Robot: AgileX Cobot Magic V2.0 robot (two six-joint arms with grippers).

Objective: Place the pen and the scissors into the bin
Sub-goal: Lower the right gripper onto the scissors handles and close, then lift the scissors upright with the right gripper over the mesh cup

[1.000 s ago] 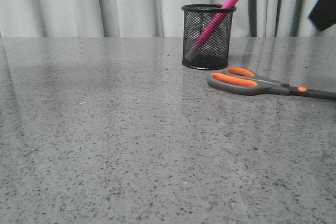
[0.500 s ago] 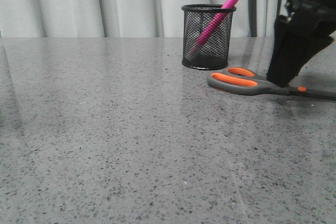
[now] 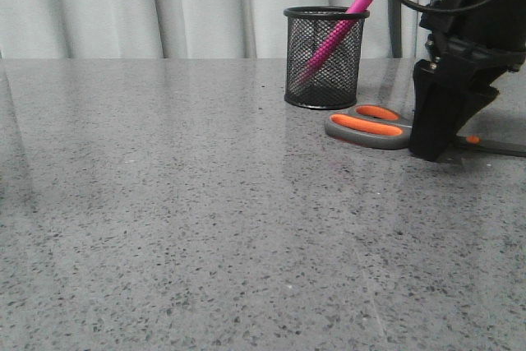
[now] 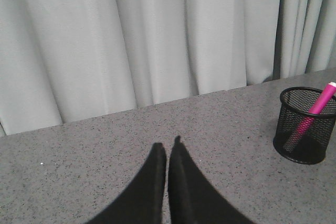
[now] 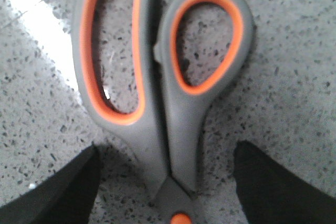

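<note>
My right fingers should close: they're beside the scissors' neck by the handles.
The scissors lie flat on the grey table, right of centre, grey handles with orange lining toward the bin. My right gripper is down over their neck and stands open. In the right wrist view the handles fill the frame, with one dark finger on each side of the neck near the orange pivot dot; the gripper is not touching them. The pink pen leans inside the black mesh bin. My left gripper is shut and empty, well away from the bin.
Grey curtains hang behind the table's far edge. The scissors' dark blades run off to the right behind my right arm. The bin stands just behind the scissors' handles.
My right arm came in from the upper right and sank onto the scissors, its fingers now straddling the neck. The scissors, pen and bin have not moved.
</note>
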